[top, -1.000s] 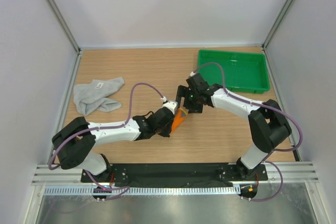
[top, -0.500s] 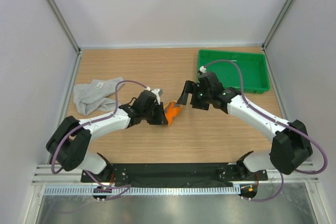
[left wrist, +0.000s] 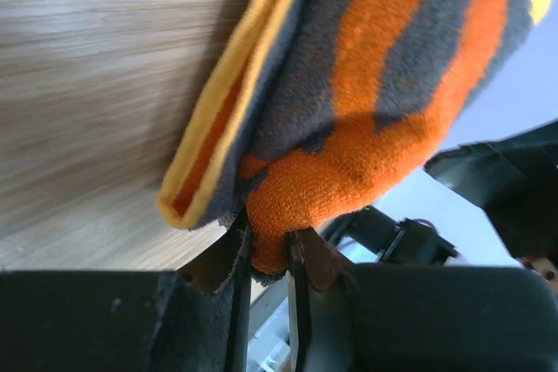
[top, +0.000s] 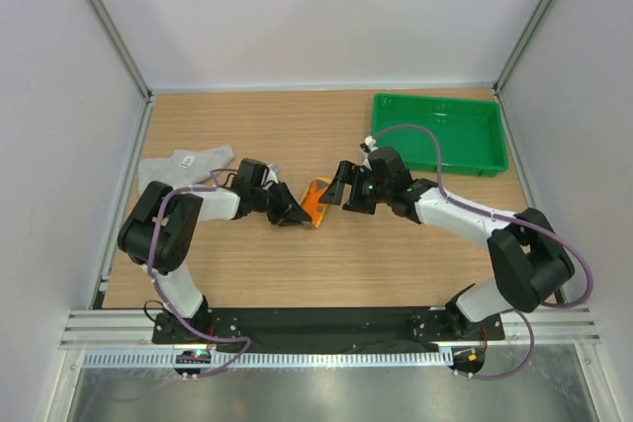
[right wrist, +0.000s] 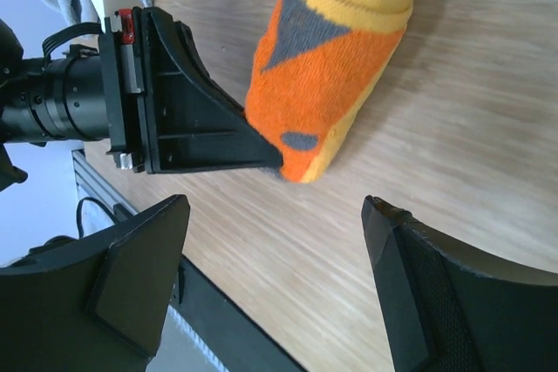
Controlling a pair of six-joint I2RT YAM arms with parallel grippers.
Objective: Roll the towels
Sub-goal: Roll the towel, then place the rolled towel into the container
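The robot's right gripper needs to place the towel in the tray still rolled, so it should next grip the orange towel's rolled body (top: 316, 203) (right wrist: 328, 74), opposite the left gripper.
The orange towel (top: 316, 201) is a folded, partly rolled bundle with grey prints and a yellow edge, held up above the wooden table (top: 297, 274) near the middle. My left gripper (top: 294, 211) is shut on its near-left end; the left wrist view shows the cloth (left wrist: 392, 84) pinched between the left gripper's (left wrist: 267, 246) fingers. My right gripper (top: 342, 188) is open just right of the towel and does not touch it; in the right wrist view the towel (right wrist: 327, 76) lies beyond the wide-open right gripper (right wrist: 275, 215). The grey towel (top: 183, 167) lies crumpled at the left, partly behind the left arm.
A green plastic tray (top: 440, 133) stands at the back right corner. White enclosure walls surround the table. The left gripper's black body (right wrist: 187, 119) shows in the right wrist view beside the towel.
The left gripper has carried the orange towel a little left and farther back as its arm folded leftwards. The right gripper has followed to the left and stays open.
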